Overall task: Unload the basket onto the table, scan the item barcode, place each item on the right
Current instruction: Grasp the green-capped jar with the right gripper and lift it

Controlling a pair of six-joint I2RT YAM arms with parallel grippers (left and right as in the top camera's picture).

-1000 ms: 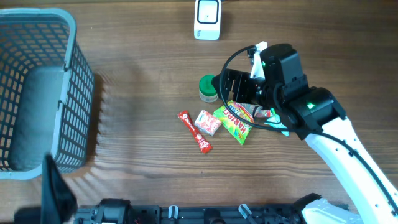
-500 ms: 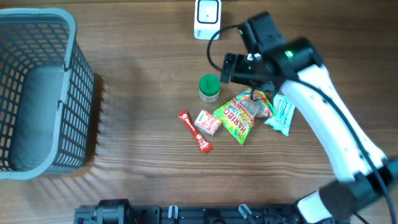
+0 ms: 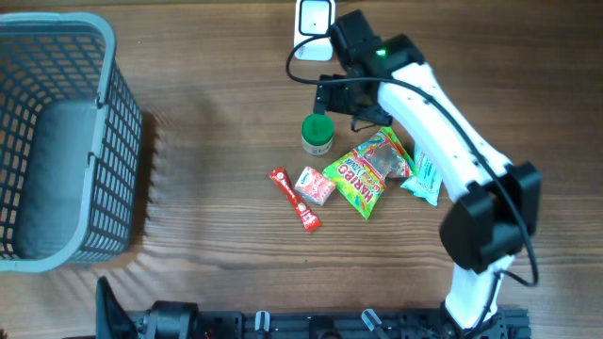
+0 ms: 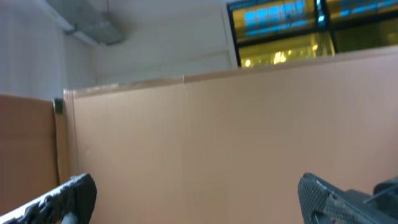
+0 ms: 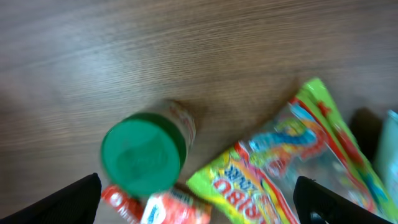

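Note:
My right gripper should next grab the green-lidded jar from above around its lid end (image 3: 317, 128) (image 5: 142, 154). This leaves the jar's side free, so the barcode can be scanned.
Several items lie mid-table: a green-lidded jar (image 3: 317, 134), a green Haribo bag (image 3: 363, 174), a small red-and-white pack (image 3: 315, 185), a red stick (image 3: 295, 198) and a blue-white packet (image 3: 427, 176). A white scanner (image 3: 314, 28) stands at the far edge. My right gripper (image 3: 349, 102) hovers open between the jar and the scanner, holding nothing. Its wrist view looks down on the jar (image 5: 143, 155), the Haribo bag (image 5: 292, 180) and the red-and-white pack (image 5: 168, 208), with the right gripper (image 5: 202, 205) spread wide above them. My left gripper (image 4: 199, 199) is open and empty, facing a cardboard wall (image 4: 217, 137).
A grey mesh basket (image 3: 113, 141) fills the left side of the table. The right arm (image 3: 443, 122) stretches diagonally over the table's right half, from its base at the front edge to the far middle.
The right arm swung away from over the candy bags toward the far edge, ending just beyond the jar near the scanner. Both grippers stayed open. No item moved.

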